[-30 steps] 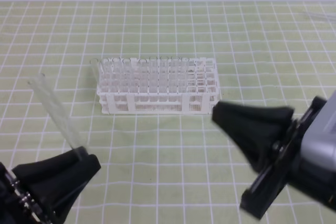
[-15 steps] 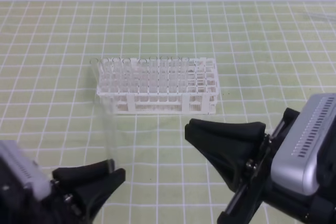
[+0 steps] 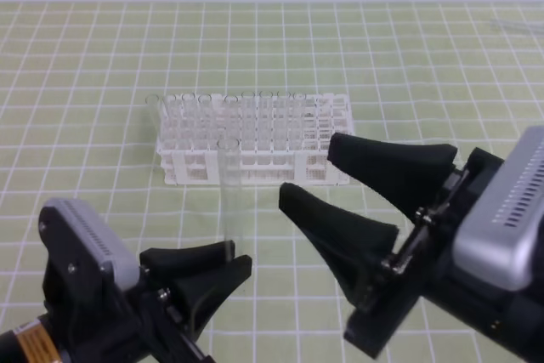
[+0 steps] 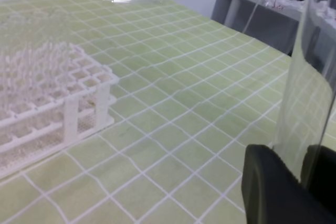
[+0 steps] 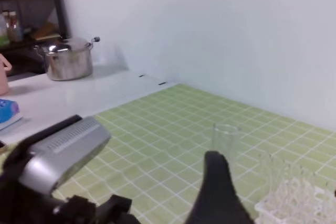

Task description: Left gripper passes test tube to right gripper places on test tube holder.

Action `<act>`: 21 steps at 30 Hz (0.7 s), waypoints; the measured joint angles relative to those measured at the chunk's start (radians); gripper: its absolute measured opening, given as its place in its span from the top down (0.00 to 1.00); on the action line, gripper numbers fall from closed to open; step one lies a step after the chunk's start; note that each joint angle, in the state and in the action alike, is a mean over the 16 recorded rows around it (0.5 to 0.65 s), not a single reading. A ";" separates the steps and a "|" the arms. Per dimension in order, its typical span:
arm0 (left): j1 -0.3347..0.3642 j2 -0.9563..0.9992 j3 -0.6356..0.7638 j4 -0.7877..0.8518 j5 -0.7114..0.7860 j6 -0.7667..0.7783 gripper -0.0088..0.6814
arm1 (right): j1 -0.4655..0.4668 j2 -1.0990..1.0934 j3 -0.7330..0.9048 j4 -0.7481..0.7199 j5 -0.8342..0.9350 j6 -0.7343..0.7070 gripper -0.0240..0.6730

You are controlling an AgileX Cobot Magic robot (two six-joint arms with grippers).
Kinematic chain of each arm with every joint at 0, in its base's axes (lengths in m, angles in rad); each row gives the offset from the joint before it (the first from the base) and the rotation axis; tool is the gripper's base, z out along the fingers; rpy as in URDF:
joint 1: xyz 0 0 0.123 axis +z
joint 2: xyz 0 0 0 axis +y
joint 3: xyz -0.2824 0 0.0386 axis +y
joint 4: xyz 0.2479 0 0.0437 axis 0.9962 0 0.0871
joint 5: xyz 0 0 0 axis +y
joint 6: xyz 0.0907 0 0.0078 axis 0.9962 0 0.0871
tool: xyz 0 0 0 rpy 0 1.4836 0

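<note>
The test tube needs to go in the test tube holder (image 3: 255,138). My right gripper needs to grab the test tube next by its open upper end (image 3: 229,155) to put it there.
The test tube (image 3: 229,193) stands upright, and my left gripper (image 3: 235,254) at the bottom left is shut on its lower end. In the left wrist view the test tube (image 4: 310,77) rises between the black fingers (image 4: 270,182). My right gripper (image 3: 308,169) is open just right of the tube, its two fingers spread wide and not touching it. The right wrist view shows the test tube (image 5: 224,139) beyond one black finger (image 5: 218,192). The white test tube holder (image 3: 255,138) sits on the mat behind both grippers, with several clear tubes in its holes.
A green gridded mat (image 3: 102,57) covers the table. Loose clear tubes (image 3: 518,27) lie at the far right back. The right wrist view shows a steel pot (image 5: 65,56) on a white counter beyond the mat. A grey desk (image 4: 262,9) stands past the mat's edge.
My left gripper has moved right and inward, bringing the tube from a leftward tilt to upright. My right gripper has swung left toward the tube and its fingers now show spread apart.
</note>
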 joint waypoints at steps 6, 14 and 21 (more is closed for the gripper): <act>0.000 0.018 -0.001 0.009 -0.030 -0.012 0.95 | 0.000 0.063 -0.038 -0.001 -0.036 0.001 0.35; 0.000 0.018 -0.001 0.014 -0.038 -0.013 0.95 | 0.000 0.155 -0.099 -0.002 -0.051 0.003 0.34; 0.000 0.019 -0.001 0.025 -0.060 -0.013 0.94 | 0.000 0.197 -0.120 -0.003 -0.078 0.004 0.34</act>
